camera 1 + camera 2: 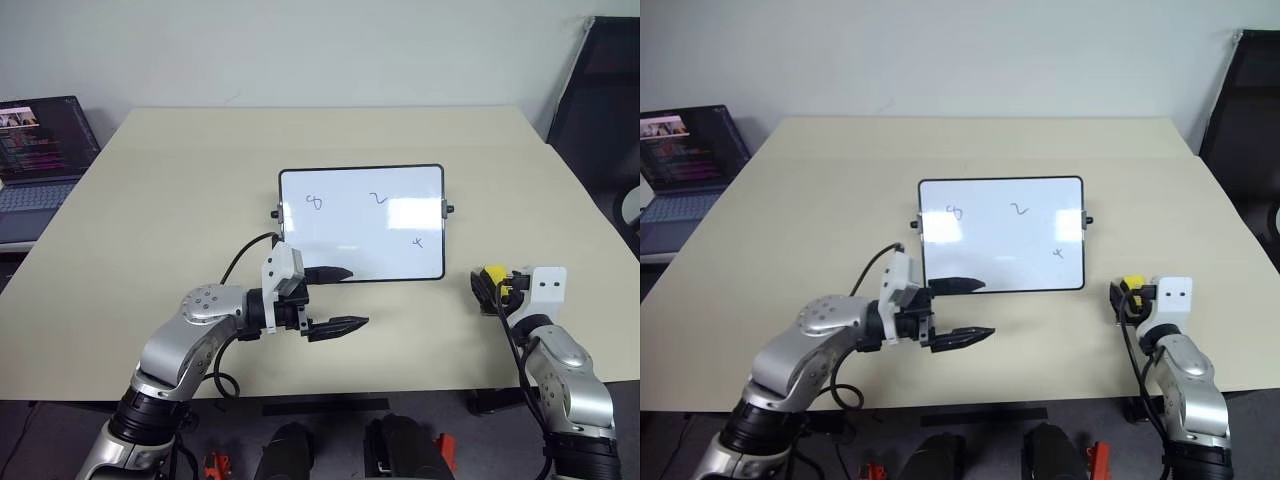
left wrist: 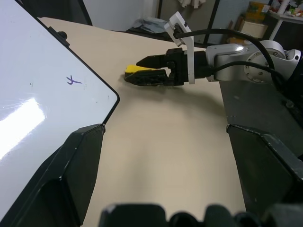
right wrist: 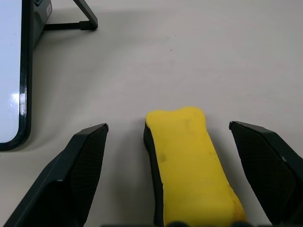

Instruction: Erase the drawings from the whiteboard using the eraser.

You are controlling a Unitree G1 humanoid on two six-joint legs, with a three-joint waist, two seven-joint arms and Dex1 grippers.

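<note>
The yellow eraser (image 3: 187,156) has my fingers reaching down on either side of it in the right wrist view. My right gripper needs to close now. Closing now would hold the eraser.
The whiteboard (image 1: 345,238) stands tilted on its stand in the middle of the table, with three small dark drawings (image 1: 315,202) spread over it; one squiggle (image 2: 73,81) sits near its near right corner. My left gripper (image 1: 347,298) hovers open at the board's near left edge, pointing right, one finger over the frame. The yellow eraser (image 3: 187,156) lies on the table to the right of the board. My right gripper (image 3: 168,127) stands open around it, with a gap on each side between its fingers (image 3: 85,156) and the block.
An open laptop (image 1: 40,150) sits at the table's far left edge. A dark chair (image 1: 600,100) stands beyond the right corner. Bare tabletop (image 1: 200,180) surrounds the board.
</note>
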